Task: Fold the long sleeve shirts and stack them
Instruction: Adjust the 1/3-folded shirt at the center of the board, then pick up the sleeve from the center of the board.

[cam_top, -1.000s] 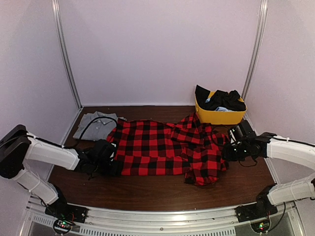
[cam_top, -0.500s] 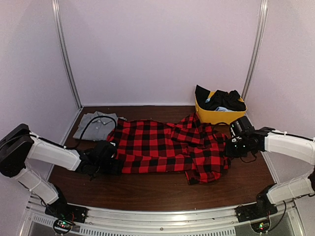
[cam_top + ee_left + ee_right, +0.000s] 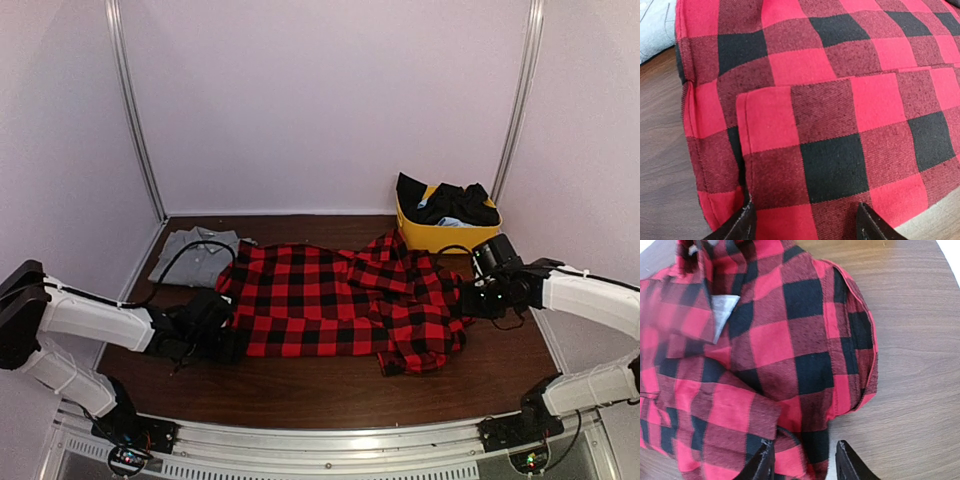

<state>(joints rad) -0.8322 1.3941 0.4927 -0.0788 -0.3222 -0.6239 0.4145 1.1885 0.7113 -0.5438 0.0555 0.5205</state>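
I need to grab the flannel shirt's sleeve (image 3: 464,318) (image 3: 812,454) at its bunched end with my right gripper next. Then I should hand the sleeve to my left gripper.
The red-and-black flannel shirt (image 3: 340,300) lies spread across the middle of the table, bunched at its right end. Its white neck label (image 3: 724,310) shows in the right wrist view. The grey collared shirt (image 3: 195,255) lies flat at the back left, and its edge shows in the left wrist view (image 3: 652,25). My left gripper (image 3: 228,338) is low at the flannel's left hem (image 3: 765,150). It is open, with the hem between its fingertips (image 3: 742,225). My right gripper (image 3: 468,302) is open at the flannel's right edge (image 3: 805,370), with a fold of cloth between its fingertips (image 3: 762,465).
A yellow bin (image 3: 445,238) with dark clothes in it stands at the back right, just behind the right arm. A black cable (image 3: 185,255) loops over the grey shirt. Bare brown tabletop (image 3: 300,390) runs along the front. White walls close in the sides and back.
My right gripper has moved slightly back and to the right along the flannel's right edge. The left arm has sunk a little lower. The flannel has barely shifted.
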